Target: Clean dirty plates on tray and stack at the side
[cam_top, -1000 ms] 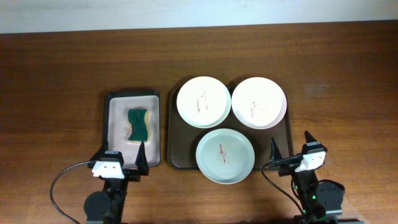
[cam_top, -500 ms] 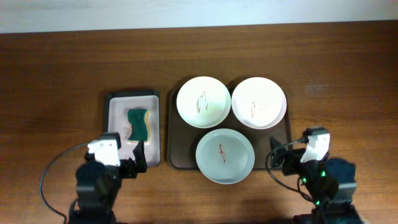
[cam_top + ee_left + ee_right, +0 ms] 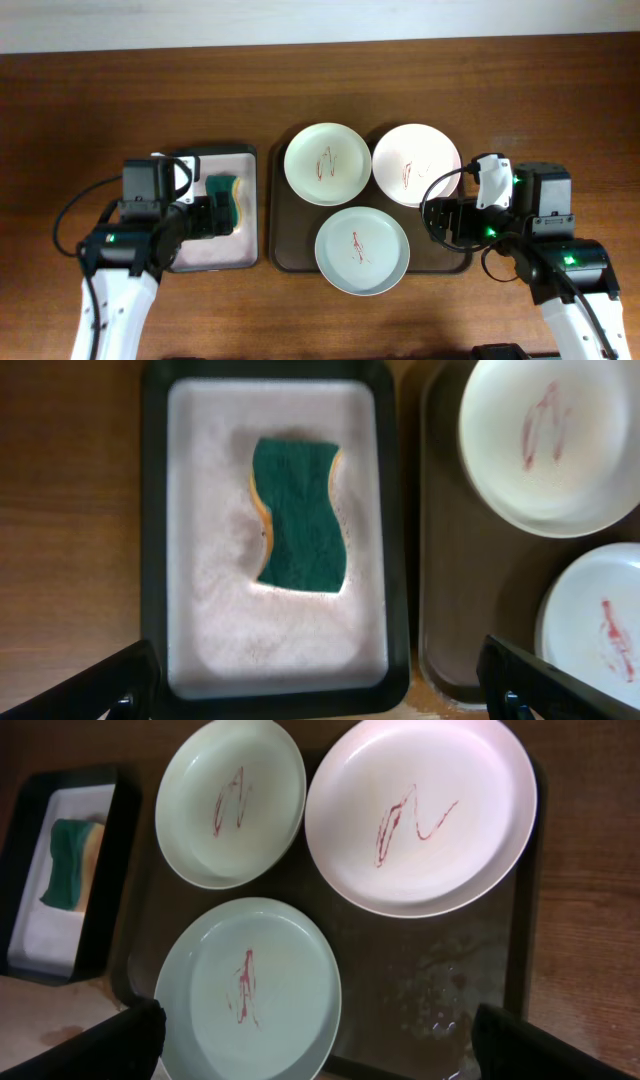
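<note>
My right gripper grabs the pale green plate (image 3: pixel 362 250) by its rim on that gripper's side next, leaving the plate's smeared side open to clean and stack.
Three plates with red smears lie on the dark brown tray (image 3: pixel 283 228): a white plate (image 3: pixel 327 163) at the back left, a white plate (image 3: pixel 412 163) at the back right, and a pale green plate (image 3: pixel 362 250) at the front. My left gripper (image 3: pixel 222 215) is open and empty above the small tray, over its near end (image 3: pixel 320 695). My right gripper (image 3: pixel 447 222) is open and empty over the large tray's right side (image 3: pixel 320 1045), above the green plate (image 3: pixel 250 990) and the tray's bare wet floor (image 3: pixel 450 980).
A small black tray with a pale inside (image 3: pixel 190 262) stands left of the large tray and holds a green and yellow sponge (image 3: pixel 225 190). The sponge (image 3: pixel 300 515) lies in the middle of that tray (image 3: pixel 155 560). Bare wooden table surrounds both trays.
Both arms have moved away from the table's near edge. The left one now hangs over the small tray, the right one over the large tray's right edge.
</note>
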Robot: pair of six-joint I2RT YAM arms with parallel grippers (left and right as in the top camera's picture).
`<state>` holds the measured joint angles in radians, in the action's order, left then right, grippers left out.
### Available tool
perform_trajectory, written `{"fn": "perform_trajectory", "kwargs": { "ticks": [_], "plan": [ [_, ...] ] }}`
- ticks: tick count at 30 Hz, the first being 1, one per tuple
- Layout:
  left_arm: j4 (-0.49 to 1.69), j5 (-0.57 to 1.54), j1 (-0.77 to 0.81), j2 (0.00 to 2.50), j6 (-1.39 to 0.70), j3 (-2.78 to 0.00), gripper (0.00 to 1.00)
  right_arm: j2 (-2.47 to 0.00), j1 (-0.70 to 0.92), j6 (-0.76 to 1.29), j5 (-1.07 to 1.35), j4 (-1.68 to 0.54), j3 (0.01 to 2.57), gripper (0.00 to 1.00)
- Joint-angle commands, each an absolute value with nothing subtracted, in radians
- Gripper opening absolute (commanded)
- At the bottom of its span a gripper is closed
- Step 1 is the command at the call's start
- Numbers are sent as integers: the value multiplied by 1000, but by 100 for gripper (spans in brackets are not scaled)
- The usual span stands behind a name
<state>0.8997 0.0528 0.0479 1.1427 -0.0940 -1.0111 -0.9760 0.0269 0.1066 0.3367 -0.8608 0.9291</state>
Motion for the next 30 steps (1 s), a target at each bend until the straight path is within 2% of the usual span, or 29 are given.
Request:
{"fn": "perform_trajectory", "kwargs": {
  "ticks": [1,4,8,16,23,24,25,28,29,30],
  "plan": [
    [839,63,43,1220,-81,-1026,99,-984,33,113,360,-858,950,99],
    [735,63,43,1312,-81,-1026,100,-985,33,113,360,-858,950,99],
    [676,63,43,1452,-82,-1026,92,-985,33,113,360,-859,950,99],
    [597,64,49,1686,-82,-1026,67,-985,33,113,360,-858,950,99],
    [569,71,80,1773,-82,-1024,61,-993,33,113,360,-859,950,99],
    [569,71,81,1783,-82,-1024,56,-995,33,113,359,-860,950,99],
    [570,71,81,1788,-82,-1024,46,-999,33,113,359,-861,950,99],
    [573,71,81,1791,-82,-1024,7,-1012,33,113,358,-864,950,99],
    [576,71,81,1790,-82,-1024,0,-1020,33,113,358,-865,950,99],
    [580,71,81,1789,-82,-1024,0,-1032,33,113,358,-869,950,99]
  ]
}}
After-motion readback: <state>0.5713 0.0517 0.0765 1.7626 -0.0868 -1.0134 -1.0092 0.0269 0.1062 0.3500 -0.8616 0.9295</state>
